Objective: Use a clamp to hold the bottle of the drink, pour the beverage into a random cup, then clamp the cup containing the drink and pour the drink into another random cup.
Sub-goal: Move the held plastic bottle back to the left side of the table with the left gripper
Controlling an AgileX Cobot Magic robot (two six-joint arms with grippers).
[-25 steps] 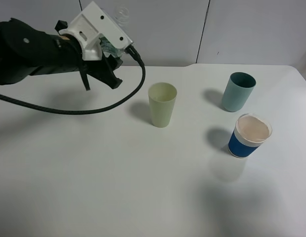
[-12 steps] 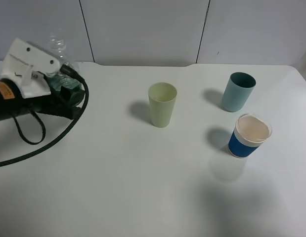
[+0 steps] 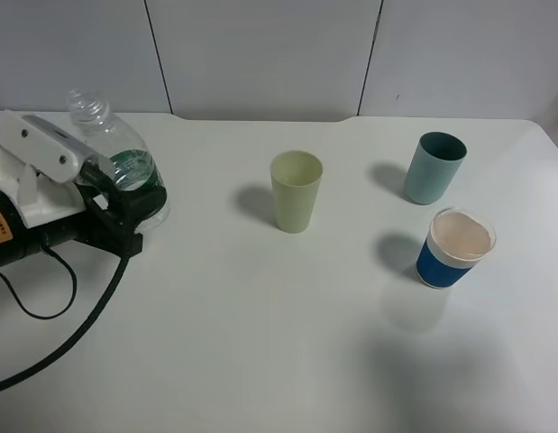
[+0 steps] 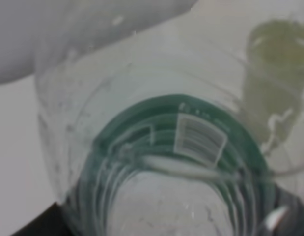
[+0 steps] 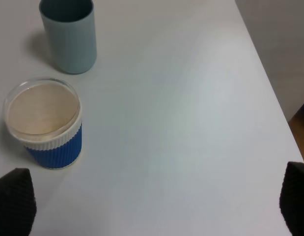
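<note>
The bottle (image 3: 116, 149) is tilted and its base is still above the table, so my left gripper should keep holding the bottle until it is upright and lowered.
My left gripper (image 3: 132, 204), with black fingers and a white housing on a black arm, is shut on the clear bottle (image 3: 116, 149) with the green label. It holds the bottle nearly upright, uncapped neck up, low over the table's left side. The left wrist view is filled by the bottle (image 4: 181, 147). I cannot make out any liquid in it. The pale yellow-green cup (image 3: 296, 191) stands at the table's middle, well right of the bottle, and shows blurred through the bottle in the left wrist view (image 4: 282, 49). I cannot tell whether it holds liquid. My right gripper (image 5: 154, 204) is open and empty, outside the exterior view.
A teal tumbler (image 3: 434, 167) stands at the back right, also in the right wrist view (image 5: 68, 34). A blue-banded white cup (image 3: 454, 247) stands in front of it, also in the right wrist view (image 5: 43, 123). A black cable (image 3: 89, 311) trails from the left arm. The table's right edge (image 5: 269, 98) is close.
My left arm swung the bottle from high at the back, tipped over, down and to the left. The bottle now stands nearly upright, low at the table's left. The cups have not moved.
</note>
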